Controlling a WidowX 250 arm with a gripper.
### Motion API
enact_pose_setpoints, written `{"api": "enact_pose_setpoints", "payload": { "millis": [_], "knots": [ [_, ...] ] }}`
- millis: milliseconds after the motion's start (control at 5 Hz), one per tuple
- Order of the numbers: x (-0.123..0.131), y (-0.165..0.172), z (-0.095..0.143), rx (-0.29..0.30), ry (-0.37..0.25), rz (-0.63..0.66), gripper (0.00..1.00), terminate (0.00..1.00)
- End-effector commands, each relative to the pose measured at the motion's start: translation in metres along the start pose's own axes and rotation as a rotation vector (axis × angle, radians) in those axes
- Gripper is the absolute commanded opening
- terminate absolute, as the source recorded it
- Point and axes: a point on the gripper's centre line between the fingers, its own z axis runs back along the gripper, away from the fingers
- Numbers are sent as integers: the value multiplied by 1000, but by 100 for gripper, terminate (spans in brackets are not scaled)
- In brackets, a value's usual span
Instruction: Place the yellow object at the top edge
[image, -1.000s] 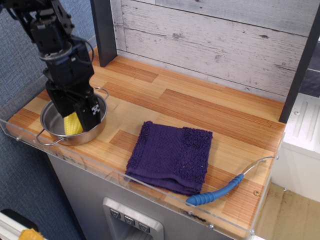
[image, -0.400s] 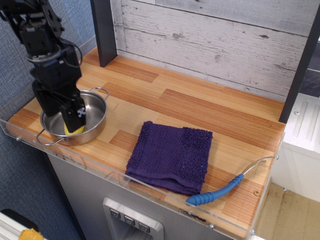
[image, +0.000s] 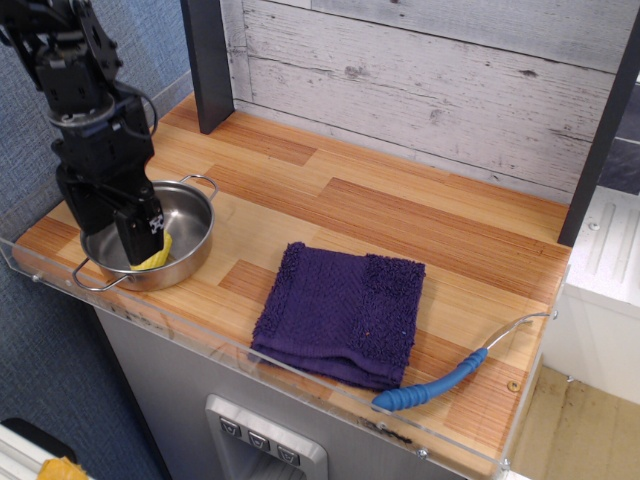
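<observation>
The robot's gripper will next grab the yellow corn cob by its middle (image: 154, 255) to place it at the purple towel's top edge.
The yellow object (image: 158, 254), a small corn cob piece, lies inside the steel pot (image: 196, 243) at the front left of the wooden counter. Only its right part shows; the rest is hidden behind my right finger (image: 140, 233). My black gripper (image: 115, 240) reaches down into the pot from the left. Its jaws stand apart, and the corn sits at the right finger rather than between the two. The top edge of the counter (image: 400, 165), along the grey plank wall, is a short way behind the pot.
A folded purple cloth (image: 340, 315) lies at the front middle. A blue-handled utensil (image: 430, 390) lies at the front right corner. A dark post (image: 208, 60) stands at the back left. A clear plastic lip (image: 300, 375) runs along the front edge.
My gripper has moved left and slightly nearer over the pot. The corn, seen between the fingers a second ago, now shows only at the right finger's edge.
</observation>
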Motion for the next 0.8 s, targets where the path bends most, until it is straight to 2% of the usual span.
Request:
{"api": "enact_pose_setpoints", "payload": {
  "millis": [0, 200, 400, 600],
  "knots": [
    [4, -6, -7, 109, 30, 104, 100, 0],
    [0, -9, -10, 130, 48, 179, 100, 0],
    [-2, -13, -12, 131, 47, 187, 100, 0],
    [-4, -17, -14, 121, 42, 174, 0, 0]
  ]
}}
